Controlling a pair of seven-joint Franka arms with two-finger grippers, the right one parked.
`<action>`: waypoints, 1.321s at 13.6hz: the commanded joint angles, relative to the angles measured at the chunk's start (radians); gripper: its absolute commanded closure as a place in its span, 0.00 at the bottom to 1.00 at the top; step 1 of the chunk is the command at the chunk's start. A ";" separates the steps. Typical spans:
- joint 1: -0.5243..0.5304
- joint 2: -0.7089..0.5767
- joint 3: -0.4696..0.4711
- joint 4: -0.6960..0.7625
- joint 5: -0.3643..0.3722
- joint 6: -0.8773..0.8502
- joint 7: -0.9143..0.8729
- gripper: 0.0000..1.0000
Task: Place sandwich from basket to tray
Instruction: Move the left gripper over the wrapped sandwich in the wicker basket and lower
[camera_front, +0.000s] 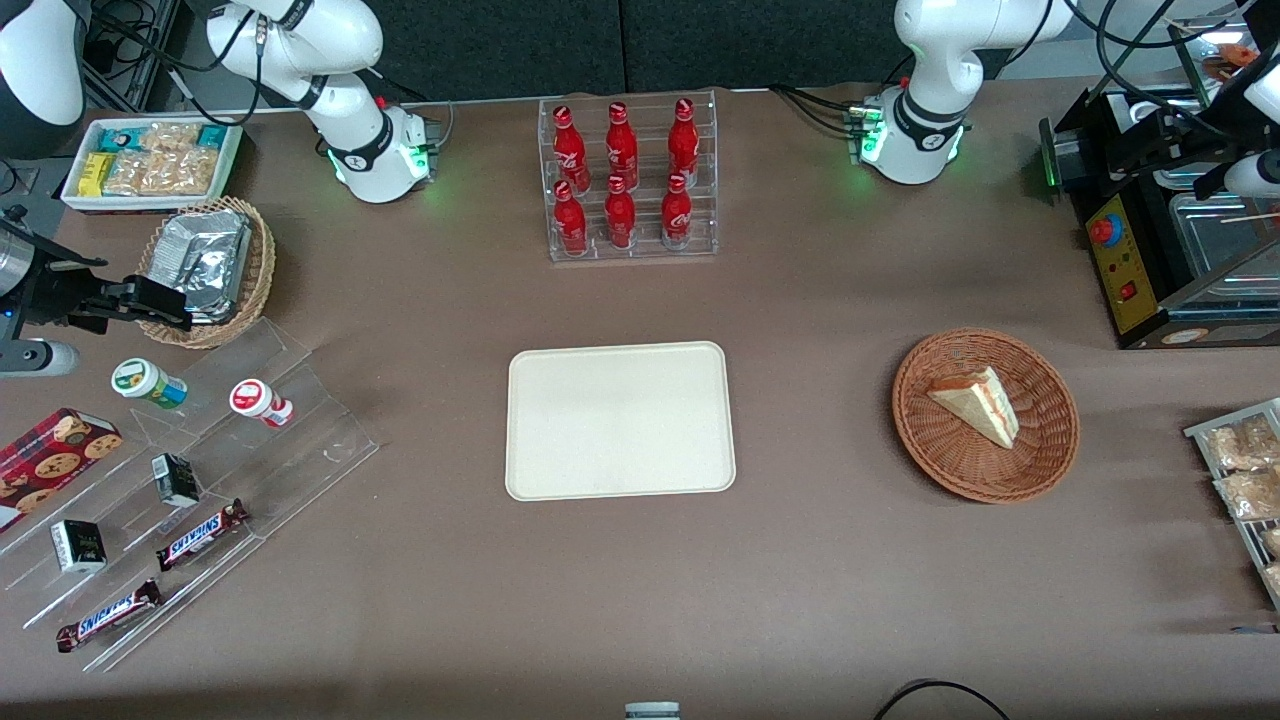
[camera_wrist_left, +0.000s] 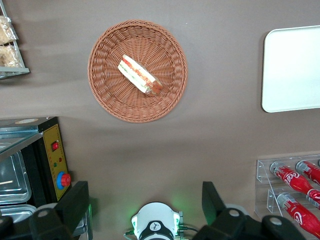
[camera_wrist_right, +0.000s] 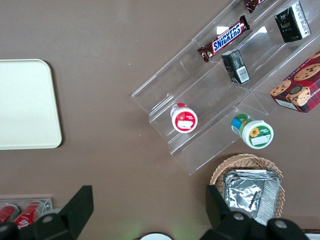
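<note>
My left gripper is to grip the sandwich by its narrow end (camera_front: 944, 390) next, so that it can move the sandwich from the basket to the cream tray (camera_front: 620, 420).
The sandwich (camera_front: 978, 403) (camera_wrist_left: 140, 76), a pale wedge with red and green filling along its cut edge, lies in the reddish-brown wicker basket (camera_front: 950, 460) (camera_wrist_left: 110, 95) toward the working arm's end of the table. The cream tray (camera_front: 620, 420) (camera_wrist_left: 292, 70) rests bare mid-table. My left gripper (camera_wrist_left: 145, 200) hangs high above the table, over the stretch between the arm's base (camera_wrist_left: 155, 227) and the basket. It is farther from the front camera than the sandwich. Its fingers (camera_wrist_left: 75, 205) stand wide open with nothing between them.
A clear rack of red bottles (camera_front: 630, 180) stands farther from the front camera than the tray. A black machine with a yellow panel (camera_front: 1140, 270) and a wire rack of snack packets (camera_front: 1240, 470) flank the basket. An acrylic snack stand (camera_front: 180, 480) and a tan basket of foil packets (camera_front: 205, 265) sit toward the parked arm's end.
</note>
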 joint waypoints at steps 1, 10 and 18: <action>-0.010 0.015 0.002 0.022 0.007 -0.011 -0.014 0.00; -0.007 0.097 -0.035 -0.197 0.072 0.233 -0.475 0.00; 0.006 0.081 -0.030 -0.601 0.055 0.740 -0.875 0.00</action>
